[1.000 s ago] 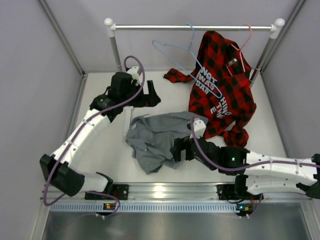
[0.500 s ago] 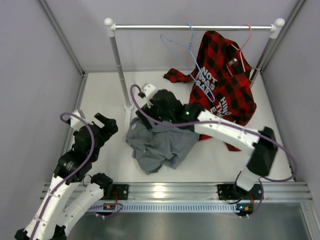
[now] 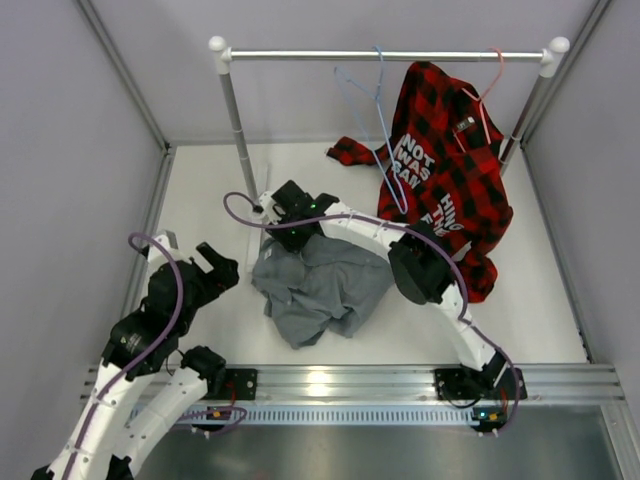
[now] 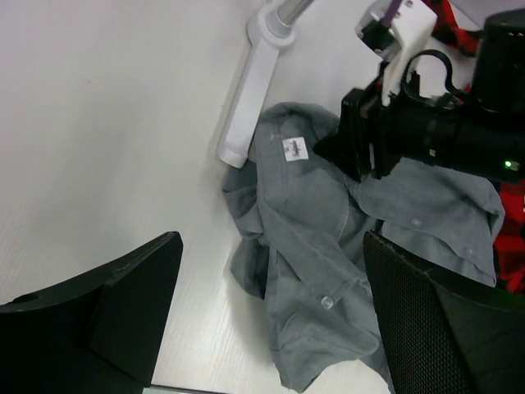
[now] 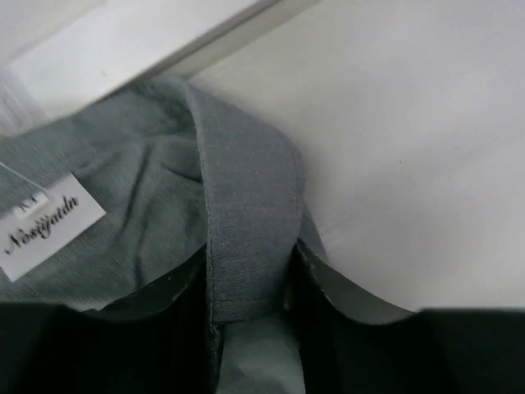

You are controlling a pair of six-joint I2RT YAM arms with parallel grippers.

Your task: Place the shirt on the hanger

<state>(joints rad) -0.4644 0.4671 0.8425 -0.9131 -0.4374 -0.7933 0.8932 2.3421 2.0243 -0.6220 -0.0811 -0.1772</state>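
Note:
My left gripper grabs the grey shirt by its collar (image 3: pixel 265 259) (image 4: pixel 271 154) beside the white label next. My right gripper already holds the shirt on the label's other side.
The grey shirt (image 3: pixel 325 285) lies crumpled on the white table, mid-front. My right gripper (image 3: pixel 290 228) is at its far left edge, beside the rack post's foot. In the right wrist view the collar (image 5: pixel 246 205) runs between my right gripper (image 5: pixel 246 279) fingers, which press it from both sides; a white label (image 5: pixel 45 226) shows to the left. My left gripper (image 3: pixel 205 265) hovers open to the left of the shirt (image 4: pixel 328 246), nothing between its fingers (image 4: pixel 123 304). The light-blue hanger (image 3: pixel 375 110) hangs from the rail, empty.
A rack with a horizontal rail (image 3: pixel 385 56) spans the back; its left post (image 3: pixel 238 140) stands just behind the shirt. A red-and-black plaid shirt (image 3: pixel 445 180) hangs on a pink hanger (image 3: pixel 490 90) at the right. Grey walls close in both sides.
The right arm swung from the shirt's near side to its far collar and its jaws closed on the fabric. The left arm pulled back to the near left. The blue hanger has swung.

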